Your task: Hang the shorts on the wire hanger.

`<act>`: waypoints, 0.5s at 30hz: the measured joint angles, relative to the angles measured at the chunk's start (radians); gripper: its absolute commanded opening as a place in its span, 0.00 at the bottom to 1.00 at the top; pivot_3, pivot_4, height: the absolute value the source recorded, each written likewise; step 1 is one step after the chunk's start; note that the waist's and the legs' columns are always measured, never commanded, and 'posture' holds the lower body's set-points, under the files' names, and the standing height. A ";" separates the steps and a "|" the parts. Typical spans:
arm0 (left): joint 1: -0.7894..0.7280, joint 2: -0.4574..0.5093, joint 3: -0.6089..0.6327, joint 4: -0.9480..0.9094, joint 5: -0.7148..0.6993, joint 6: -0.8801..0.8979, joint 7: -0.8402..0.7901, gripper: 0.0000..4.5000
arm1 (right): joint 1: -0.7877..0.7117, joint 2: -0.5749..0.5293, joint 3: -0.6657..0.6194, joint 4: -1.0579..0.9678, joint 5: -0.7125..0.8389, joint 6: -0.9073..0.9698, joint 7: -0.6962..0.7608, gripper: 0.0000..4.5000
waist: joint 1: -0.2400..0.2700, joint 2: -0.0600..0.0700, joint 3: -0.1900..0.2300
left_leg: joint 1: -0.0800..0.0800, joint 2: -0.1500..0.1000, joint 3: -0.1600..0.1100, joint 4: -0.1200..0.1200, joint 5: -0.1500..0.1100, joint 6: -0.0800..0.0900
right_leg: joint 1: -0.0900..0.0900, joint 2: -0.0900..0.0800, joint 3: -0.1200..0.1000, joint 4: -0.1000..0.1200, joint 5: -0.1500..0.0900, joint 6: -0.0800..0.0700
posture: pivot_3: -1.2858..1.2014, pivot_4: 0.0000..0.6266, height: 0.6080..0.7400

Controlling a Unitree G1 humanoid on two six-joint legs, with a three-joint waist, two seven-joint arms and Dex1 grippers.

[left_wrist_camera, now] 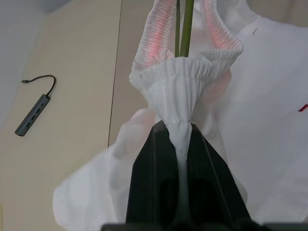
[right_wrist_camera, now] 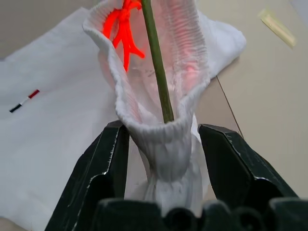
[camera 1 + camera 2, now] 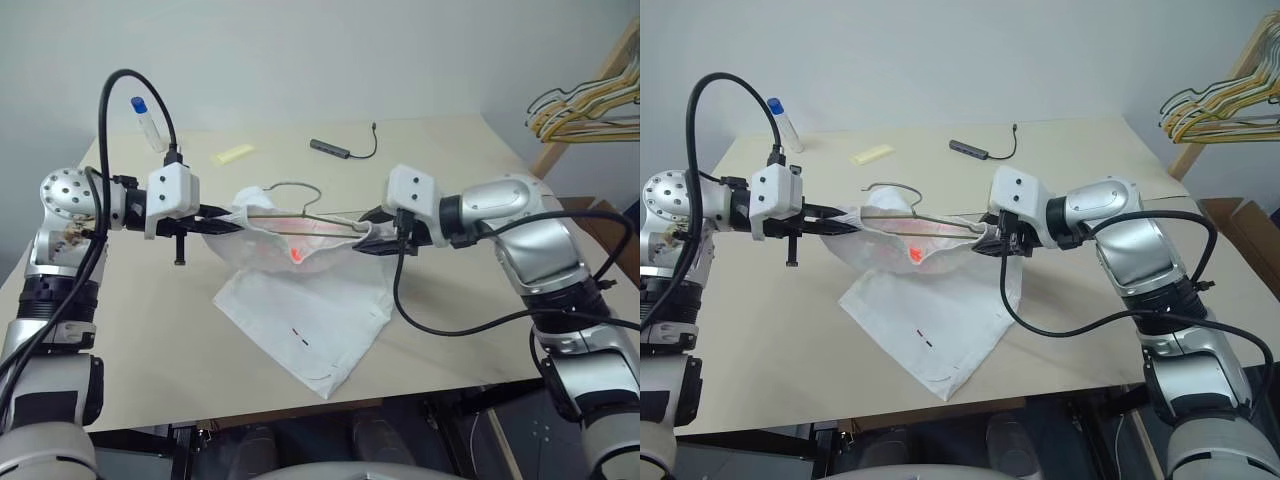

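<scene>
My right gripper pinches the shorts [image 3: 300, 310] by the waistband fold [image 3: 364, 232] standing up around the wire next, since the legs trail slack on the tabletop.
The white shorts [image 3: 300, 310] are held up by their gathered waistband between my two grippers, and the legs trail down onto the table [image 3: 150, 330]. The thin olive wire hanger [image 3: 300, 226] runs inside the stretched waistband, with its hook [image 3: 292, 187] sticking up above the cloth. My left gripper [image 1: 178, 129] is shut on the left end of the waistband [image 1: 185, 77]. At the other end of the waistband, my right gripper [image 2: 163, 127] stands open, its fingers on either side of the bunched cloth [image 2: 166, 144]. The hanger wire [image 2: 156, 62] ends inside that fold.
A grey USB hub with cable [image 3: 332, 149], a yellow strip [image 3: 234, 153] and a blue-capped tube [image 3: 148, 122] lie at the back of the table. Yellow and dark hangers [image 3: 585, 105] hang bunched on a wooden rack at the far right.
</scene>
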 measured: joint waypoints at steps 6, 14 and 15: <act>0.000 0.000 0.001 -0.009 -0.013 0.014 0.000 0.00 | -0.006 0.002 0.000 0.000 0.016 0.009 0.002 0.02 | -0.001 0.000 0.000 | 0.000 0.000 0.000 0.000 0.000 0.000 | 0.000 0.000 0.000 0.000 0.000 0.000 | 0.48 0.00 1.00; -0.001 -0.055 0.028 0.053 -0.031 -0.025 0.037 0.39 | 0.000 0.001 0.000 0.001 0.016 0.011 -0.009 0.02 | -0.001 0.000 0.000 | 0.000 0.000 0.000 0.001 0.000 0.000 | 0.000 0.000 0.000 0.000 0.000 0.000 | 0.48 0.00 1.00; -0.001 -0.061 0.032 0.061 -0.032 -0.036 0.043 0.46 | 0.001 0.001 0.000 0.001 0.016 0.013 -0.012 0.02 | -0.002 0.000 0.000 | -0.001 0.000 0.000 0.001 0.000 0.000 | -0.001 0.000 0.000 0.000 0.000 0.000 | 0.48 0.00 1.00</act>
